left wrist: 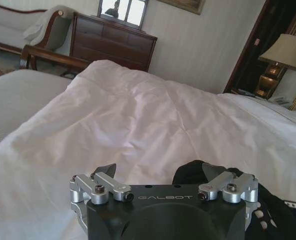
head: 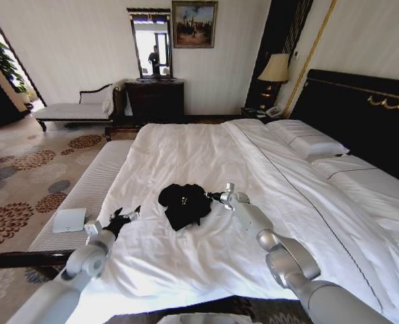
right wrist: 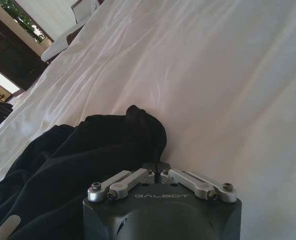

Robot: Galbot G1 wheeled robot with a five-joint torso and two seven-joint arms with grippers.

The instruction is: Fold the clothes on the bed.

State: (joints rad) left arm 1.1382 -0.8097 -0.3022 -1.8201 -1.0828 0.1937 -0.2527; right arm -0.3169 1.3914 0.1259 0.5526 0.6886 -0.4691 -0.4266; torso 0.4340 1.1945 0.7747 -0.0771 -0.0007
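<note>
I need to fold the shirt (head: 184, 208), which lies crumpled and slack on the sheet, so I should grab its raised upper edge (head: 164, 194) with my left gripper next.
The clothes (head: 184, 204) are one black T-shirt lying crumpled on the white bed (head: 185, 148), near its foot. My right gripper (head: 215, 197) reaches in from the right and meets the shirt's right edge. In the right wrist view its fingers (right wrist: 155, 167) are shut together where the black fabric (right wrist: 97, 155) ends. My left gripper (head: 126, 217) hovers low over the sheet a short way left of the shirt, apart from it. Its fingers (left wrist: 107, 171) stand wide open with nothing between them, and the shirt (left wrist: 192, 172) lies just to their right.
A pale bench (head: 84, 189) runs along the bed's left side with a flat white object (head: 69, 219) on it. White pillows (head: 307, 143) lie against the dark headboard (head: 361, 111). A dresser (head: 155, 100), a chaise (head: 71, 109) and a lamp (head: 275, 67) stand by the far wall.
</note>
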